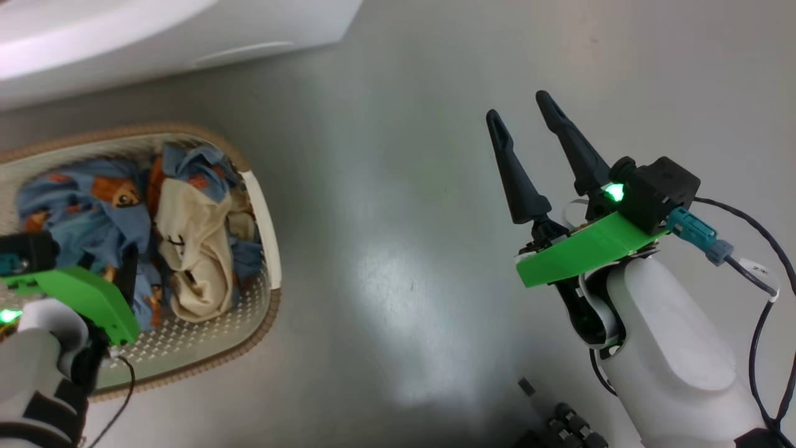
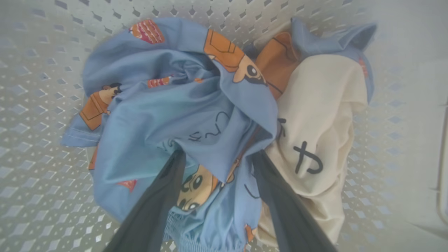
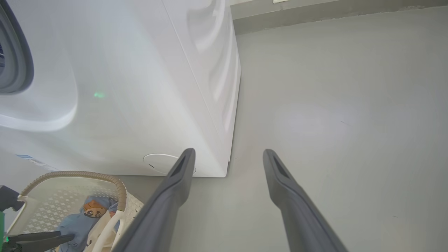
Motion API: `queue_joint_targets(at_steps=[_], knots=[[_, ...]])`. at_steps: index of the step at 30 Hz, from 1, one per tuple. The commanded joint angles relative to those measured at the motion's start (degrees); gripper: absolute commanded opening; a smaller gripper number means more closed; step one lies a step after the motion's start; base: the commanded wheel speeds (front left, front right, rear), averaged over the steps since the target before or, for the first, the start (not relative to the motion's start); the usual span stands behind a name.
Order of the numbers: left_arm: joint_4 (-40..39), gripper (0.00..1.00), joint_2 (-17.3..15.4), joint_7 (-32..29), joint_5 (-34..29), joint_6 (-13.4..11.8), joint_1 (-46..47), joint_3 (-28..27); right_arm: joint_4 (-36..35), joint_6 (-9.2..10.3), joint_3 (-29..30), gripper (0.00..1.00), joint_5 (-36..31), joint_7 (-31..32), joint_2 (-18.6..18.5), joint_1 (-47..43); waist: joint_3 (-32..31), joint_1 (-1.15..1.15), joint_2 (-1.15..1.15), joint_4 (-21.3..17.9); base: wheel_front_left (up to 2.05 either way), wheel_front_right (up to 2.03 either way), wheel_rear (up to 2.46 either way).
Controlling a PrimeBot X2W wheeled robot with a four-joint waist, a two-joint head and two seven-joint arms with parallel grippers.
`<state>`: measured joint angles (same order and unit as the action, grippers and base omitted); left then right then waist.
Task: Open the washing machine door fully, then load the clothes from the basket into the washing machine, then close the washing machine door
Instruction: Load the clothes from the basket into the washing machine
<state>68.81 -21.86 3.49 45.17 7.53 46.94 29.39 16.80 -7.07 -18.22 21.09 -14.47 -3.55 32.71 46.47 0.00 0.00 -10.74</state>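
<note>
My left gripper pinches that raised fold (image 2: 218, 157) of the blue garment next. It rises loose between the open fingers while the rest lies slack.
The basket (image 1: 264, 211), cream with a brown rim, sits on the floor at the left and holds the clothes (image 1: 93, 205). These are light blue printed garments (image 2: 168, 105) and a cream one (image 2: 322, 115) with dark marks. My left gripper (image 2: 218, 155) reaches down into the basket and stands open. Its fingertips are pressed into the blue cloth, with a fold lying between them. My right gripper (image 1: 522, 112) hangs open over bare floor, holding nothing. The washing machine (image 3: 140, 87) is the white box behind the basket, its grey gasket (image 3: 15, 52) at the view's edge. The washing machine door is out of view.
Grey floor (image 1: 404, 186) stretches between the basket and my right arm and off to the right of the machine. The machine's round lower flap (image 3: 159, 162) and blue label (image 3: 29, 160) sit just above the basket (image 3: 120, 190). A black cable (image 1: 762, 323) trails from my right wrist.
</note>
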Motion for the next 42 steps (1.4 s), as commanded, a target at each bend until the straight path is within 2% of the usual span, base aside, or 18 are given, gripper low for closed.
queue_joint_targets(at_steps=[1,16,27,28,29,30,31,42], knots=[[0.25,1.0,-2.66,0.1,0.92,-0.05,0.24,-0.86,-1.35,-0.42,-1.14,1.0,-0.5,-0.53,0.61,-1.27,1.66,0.0,0.0,-0.89,0.0,0.0,0.0],[3.79,1.0,-4.33,-2.33,2.36,-0.05,5.82,1.52,-2.94,-0.42,-1.97,1.0,-0.65,-0.53,0.67,-0.98,6.39,0.0,0.0,-1.88,0.0,0.0,0.0],[4.75,1.0,-4.32,-1.46,2.92,-0.16,7.18,1.43,-3.08,-0.42,-2.12,1.0,-0.96,-0.53,0.67,-0.61,6.8,0.0,0.0,-1.91,0.0,0.0,0.0],[4.79,0.67,-4.36,-1.47,3.01,-0.15,7.26,1.44,-3.09,-0.42,-2.2,1.0,-0.93,-0.53,0.67,-0.52,6.8,0.0,0.0,-1.94,0.0,0.0,0.0],[4.82,0.42,-4.38,-1.42,3.09,-0.14,7.31,1.46,-3.1,-0.42,-2.27,1.0,-0.9,-0.53,0.67,-0.46,6.78,0.0,0.0,-1.95,0.0,0.0,0.0],[4.84,0.05,-4.4,-1.28,3.1,-0.13,7.36,1.56,-3.09,-0.42,-2.32,1.0,-0.85,-0.53,0.67,-0.41,6.74,0.0,0.0,-1.95,0.0,0.0,0.0],[4.86,0.0,-4.42,-1.02,3.13,-0.12,7.39,1.64,-3.06,-0.42,-2.35,1.0,-0.81,-0.53,0.67,-0.38,6.67,0.0,0.0,-1.95,0.0,0.0,0.0],[4.09,0.0,-3.78,0.36,5.13,-0.06,4.85,2.27,-1.87,-0.42,-3.31,1.0,0.75,-0.53,0.67,0.35,2.36,0.0,0.0,-1.77,0.0,0.0,0.0]])
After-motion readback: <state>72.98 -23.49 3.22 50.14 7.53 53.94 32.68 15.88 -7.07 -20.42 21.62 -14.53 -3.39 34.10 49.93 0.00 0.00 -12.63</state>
